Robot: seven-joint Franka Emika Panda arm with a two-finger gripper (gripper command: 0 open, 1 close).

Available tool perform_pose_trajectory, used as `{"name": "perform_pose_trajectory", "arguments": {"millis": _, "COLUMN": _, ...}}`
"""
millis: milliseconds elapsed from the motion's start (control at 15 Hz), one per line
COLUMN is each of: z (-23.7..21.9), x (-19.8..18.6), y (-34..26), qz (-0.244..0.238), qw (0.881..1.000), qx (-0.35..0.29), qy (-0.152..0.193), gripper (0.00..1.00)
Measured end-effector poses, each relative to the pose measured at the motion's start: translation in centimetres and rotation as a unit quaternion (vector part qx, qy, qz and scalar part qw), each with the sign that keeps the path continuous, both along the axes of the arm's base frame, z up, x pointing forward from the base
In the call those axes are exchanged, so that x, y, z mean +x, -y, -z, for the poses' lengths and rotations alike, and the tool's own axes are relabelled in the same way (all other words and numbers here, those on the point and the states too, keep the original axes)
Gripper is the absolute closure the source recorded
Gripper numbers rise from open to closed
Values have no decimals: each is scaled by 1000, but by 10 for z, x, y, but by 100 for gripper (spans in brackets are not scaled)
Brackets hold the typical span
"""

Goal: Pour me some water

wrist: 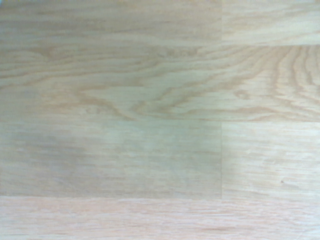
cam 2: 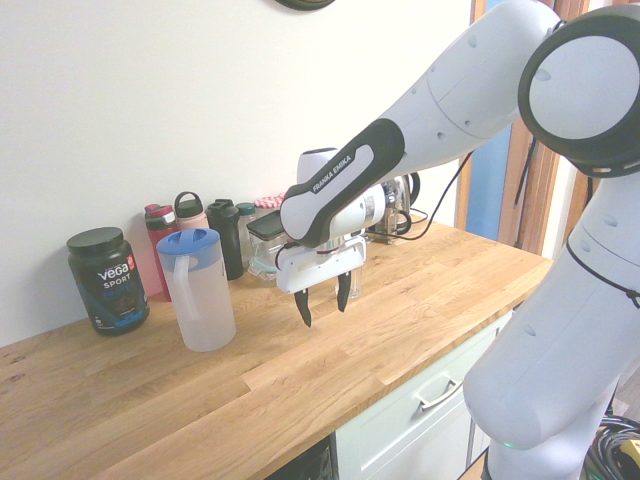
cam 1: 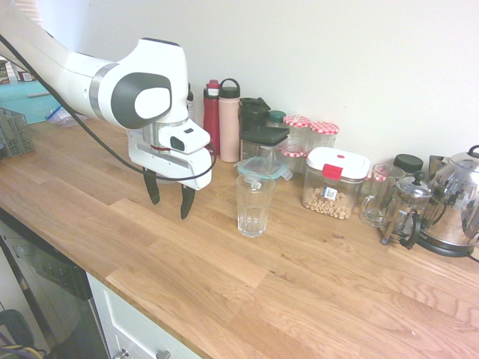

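The jug needs to be grabbed next by its side handle (cam 2: 181, 285). My gripper will then use the jug to pour water into the glass.
A tall frosted-white jug (cam 2: 202, 300) with a blue lid and a side handle stands on the wooden counter (cam 2: 330, 370) near the wall. Its frosted wall hides the water, so no level can be made out. My gripper (cam 2: 324, 314) hangs open and empty just above the counter, to the right of the jug in the second exterior view. In the first exterior view the gripper (cam 1: 170, 208) is left of an empty clear drinking glass (cam 1: 254, 206), a short gap apart, and the arm hides the jug. The wrist view holds only bare wood grain.
Along the wall stand a red bottle (cam 1: 212, 112), a pink bottle (cam 1: 230, 120), several jars, a lidded box of chickpeas (cam 1: 335, 183), a French press (cam 1: 408, 209) and a kettle (cam 1: 456, 202). A black Vega tub (cam 2: 107, 280) sits left of the jug. The counter's front edge drops to drawers (cam 1: 135, 329).
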State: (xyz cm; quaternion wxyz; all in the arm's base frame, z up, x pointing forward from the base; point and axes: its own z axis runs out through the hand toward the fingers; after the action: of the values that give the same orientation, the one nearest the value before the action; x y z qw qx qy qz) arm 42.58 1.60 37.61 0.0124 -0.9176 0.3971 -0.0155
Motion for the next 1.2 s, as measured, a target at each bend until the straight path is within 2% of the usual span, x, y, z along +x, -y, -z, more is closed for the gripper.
{"name": "perform_pose_trajectory", "arguments": {"millis": 267, "z": -9, "x": -3, "y": -3, "qz": 34, "qw": 999, "qx": 0, "qy": 3, "gripper": 0}}
{"name": "perform_pose_trajectory", "arguments": {"millis": 533, "z": -66, "x": -37, "y": -54, "qz": 100, "qw": 995, "qx": -20, "qy": 21, "gripper": 0}}
{"name": "perform_pose_trajectory", "arguments": {"millis": 867, "z": -108, "x": -66, "y": -144, "qz": 170, "qw": 980, "qx": -53, "qy": 91, "gripper": 0}}
{"name": "perform_pose_trajectory", "arguments": {"millis": 1200, "z": -137, "x": -64, "y": -233, "qz": 181, "qw": 961, "qx": -95, "qy": 184, "gripper": 0}}
